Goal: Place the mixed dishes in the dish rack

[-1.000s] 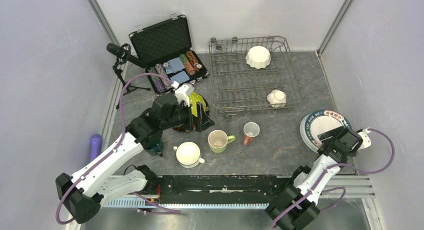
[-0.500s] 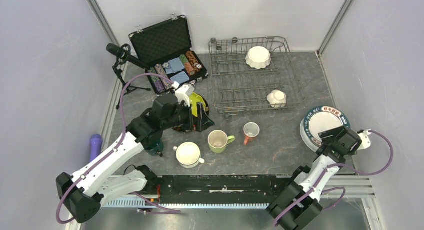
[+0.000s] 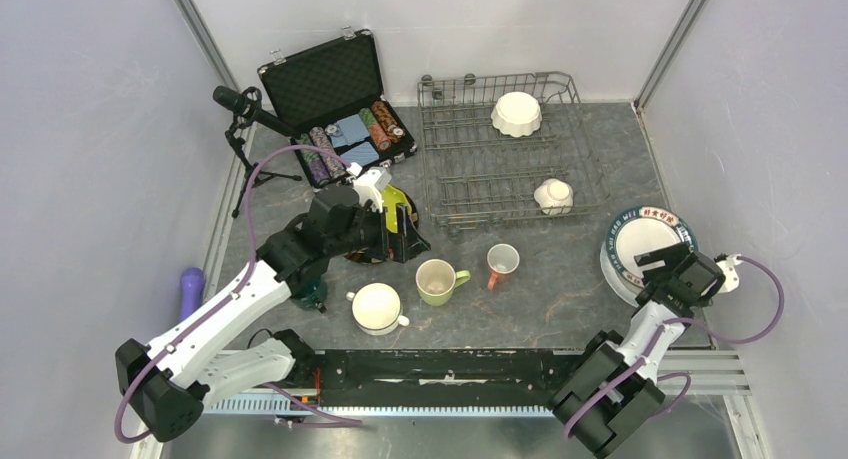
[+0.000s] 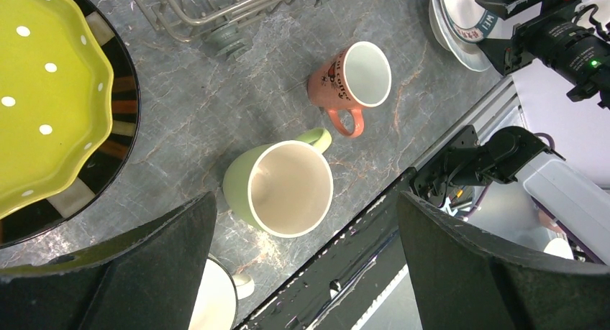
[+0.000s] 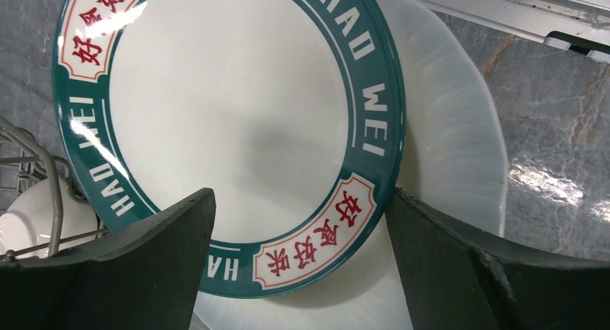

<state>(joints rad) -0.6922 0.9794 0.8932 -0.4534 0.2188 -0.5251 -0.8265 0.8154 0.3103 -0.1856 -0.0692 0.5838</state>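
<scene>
I should grab the teal-rimmed plate's near rim (image 3: 630, 276) with my right gripper next. The opposite edge then stays free to load into the dish rack (image 3: 510, 154).
The grey wire dish rack (image 3: 510, 154) holds a white bowl (image 3: 517, 113) and a white mug (image 3: 553, 195). My left gripper (image 3: 405, 235) is open and empty. It hovers beside a lime-green plate (image 3: 393, 201) that lies on a dark plate. In the left wrist view my left gripper (image 4: 306, 200) is above the light-green mug (image 4: 284, 188), with the salmon mug (image 4: 352, 78) beyond. My right gripper (image 3: 662, 263) is open over the near rim of a teal-rimmed plate (image 5: 230, 114), which lies on a white plate (image 5: 453, 150).
A white mug (image 3: 377, 307) and a dark-teal mug (image 3: 312, 297) stand near the front edge. An open black case of poker chips (image 3: 340, 104) and a microphone on a stand (image 3: 243, 109) are at the back left. A purple object (image 3: 190, 289) lies off the table at the left.
My right gripper has shifted a little left and away from the front edge over the plates. The teal-rimmed plate seems slightly farther back. The left arm has barely moved.
</scene>
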